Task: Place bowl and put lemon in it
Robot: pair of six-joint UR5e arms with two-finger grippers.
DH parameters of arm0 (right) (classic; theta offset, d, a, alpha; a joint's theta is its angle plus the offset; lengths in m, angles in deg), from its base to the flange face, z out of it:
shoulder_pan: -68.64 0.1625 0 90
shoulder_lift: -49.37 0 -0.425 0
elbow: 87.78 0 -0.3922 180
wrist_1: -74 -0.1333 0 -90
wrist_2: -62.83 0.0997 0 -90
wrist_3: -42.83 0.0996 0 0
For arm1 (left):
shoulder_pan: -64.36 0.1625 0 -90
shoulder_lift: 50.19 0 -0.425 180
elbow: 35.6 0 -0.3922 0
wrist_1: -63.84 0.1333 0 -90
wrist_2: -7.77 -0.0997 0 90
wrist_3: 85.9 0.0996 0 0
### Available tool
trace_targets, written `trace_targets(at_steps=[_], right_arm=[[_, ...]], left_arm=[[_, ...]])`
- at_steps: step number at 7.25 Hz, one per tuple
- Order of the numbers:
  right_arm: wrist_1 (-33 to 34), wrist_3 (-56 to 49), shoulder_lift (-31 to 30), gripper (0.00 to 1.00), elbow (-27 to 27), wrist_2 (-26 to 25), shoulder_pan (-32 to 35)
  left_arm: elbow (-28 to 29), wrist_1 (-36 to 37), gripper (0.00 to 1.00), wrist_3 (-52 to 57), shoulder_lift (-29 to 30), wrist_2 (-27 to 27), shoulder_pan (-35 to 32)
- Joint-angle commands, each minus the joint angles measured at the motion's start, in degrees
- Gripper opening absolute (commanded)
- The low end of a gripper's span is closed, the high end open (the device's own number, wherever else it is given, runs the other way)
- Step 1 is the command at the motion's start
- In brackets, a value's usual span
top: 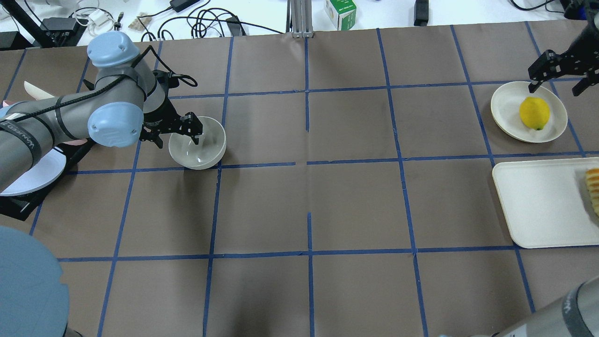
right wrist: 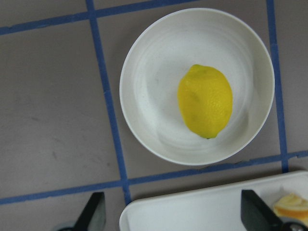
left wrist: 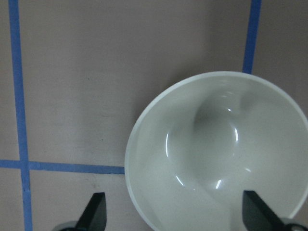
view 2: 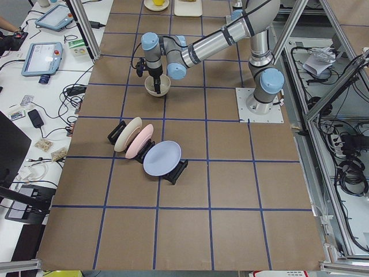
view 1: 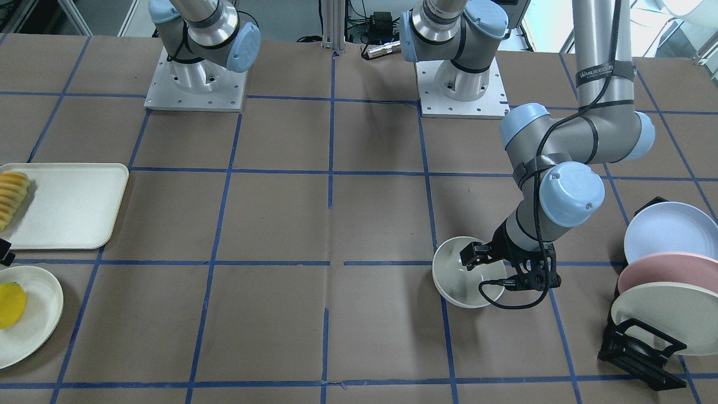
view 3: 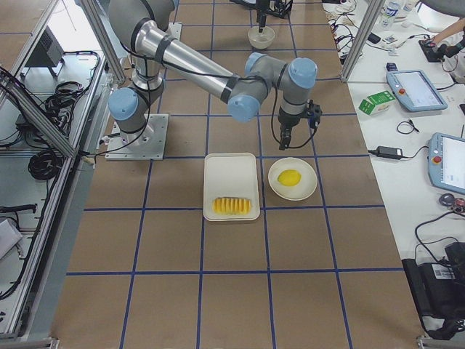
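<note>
The bowl's opening is wider than my fingers can span, so my left gripper should next grab the bowl by its thin rim [view 1: 469, 239].
The cream-white bowl [top: 199, 150] stands upright on the table at the left, but right of centre in the front view [view 1: 457, 283]. My left gripper [top: 171, 135] is open just over its near rim. In the left wrist view one fingertip [left wrist: 96, 211] is outside the bowl [left wrist: 216, 154] and the other is over its inside. The lemon [top: 534, 113] lies on a flat cream plate [top: 505, 110] at the far right. My right gripper [top: 557, 86] is open and empty, above the plate's far edge. The right wrist view shows the lemon [right wrist: 205, 101] below and ahead of the fingers.
A rectangular cream tray [top: 538, 210] with a ridged, golden bread roll [top: 593, 189] lies next to the lemon's plate. A black rack holding three plates [view 1: 667, 280] stands close to the bowl at the table's left end.
</note>
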Motion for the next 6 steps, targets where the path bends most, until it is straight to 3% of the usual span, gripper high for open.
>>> trace_targets(at_steps=[1, 3, 4, 5, 6], right_arm=[[7.94, -3.17, 4.88, 1.0, 0.0, -0.04, -0.97], [9.53, -3.71, 8.13, 1.0, -0.26, -0.12, -1.23], [11.1, -4.67, 9.54, 1.0, -0.26, -0.99, -1.41], [11.47, -5.72, 10.77, 1.0, -0.26, -2.22, -1.41], [11.47, -5.65, 11.04, 1.0, -0.26, -2.23, -1.41]], left_arm=[[-0.79, 1.38, 1.0, 1.35, 1.35, 0.43, 1.65], [-0.79, 1.56, 1.0, 1.26, 2.23, 0.44, 1.74], [-0.7, 1.56, 0.92, 1.26, 2.23, 0.52, 1.74], [-0.18, 1.47, 0.56, 1.87, 2.41, 0.44, 1.74], [0.0, 1.47, 0.08, 2.4, 2.41, 0.35, 1.74]])
